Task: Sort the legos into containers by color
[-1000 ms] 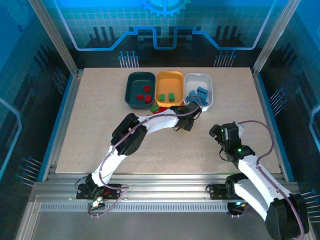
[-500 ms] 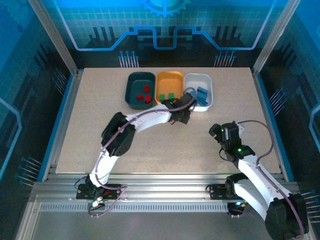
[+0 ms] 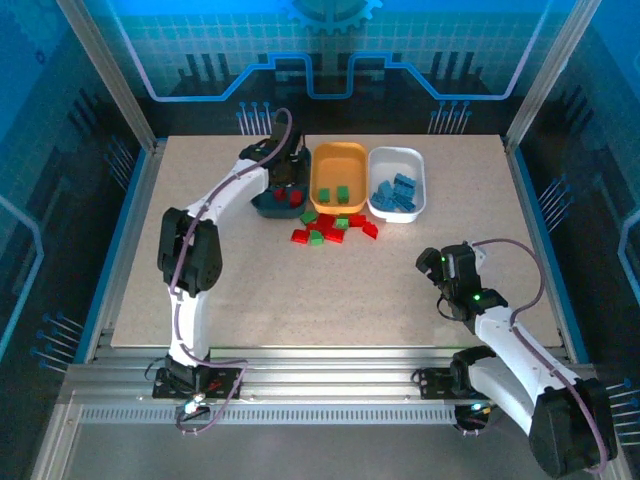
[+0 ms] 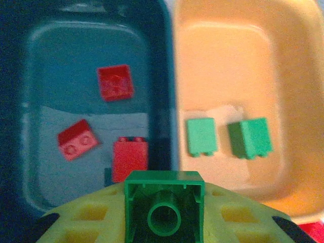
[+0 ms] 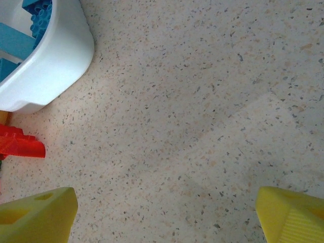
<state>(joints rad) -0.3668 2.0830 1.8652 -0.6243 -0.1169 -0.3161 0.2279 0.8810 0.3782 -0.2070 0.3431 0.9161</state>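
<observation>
My left gripper needs to move the green lego toward the two green legos before releasing it: over the rim between the trays, the green lego would end at the teal tray's edge.
My left gripper point(image 4: 164, 225) is shut on a green lego point(image 4: 164, 205), held hollow side toward the camera. It hangs over the rim between the dark teal tray point(image 4: 71, 61) and the orange tray point(image 4: 228, 61). In the top view this gripper point(image 3: 292, 168) is at the teal tray point(image 3: 262, 204). The teal tray holds three red legos point(image 4: 115, 82); the orange tray holds two green legos point(image 4: 201, 135). The white tray point(image 3: 398, 155) holds several blue legos point(image 3: 397, 190). My right gripper point(image 5: 162, 217) is open over bare table, also seen at the right point(image 3: 445, 266).
Several loose red and green legos point(image 3: 335, 230) lie on the table just in front of the orange tray point(image 3: 338, 150). One red lego point(image 5: 20, 144) and the white tray's corner point(image 5: 50, 66) lie to the left of my right gripper. Glass walls enclose the table.
The left arm has swung left from in front of the orange and white trays to the teal tray, uncovering the loose legos. The right arm has moved slightly left.
</observation>
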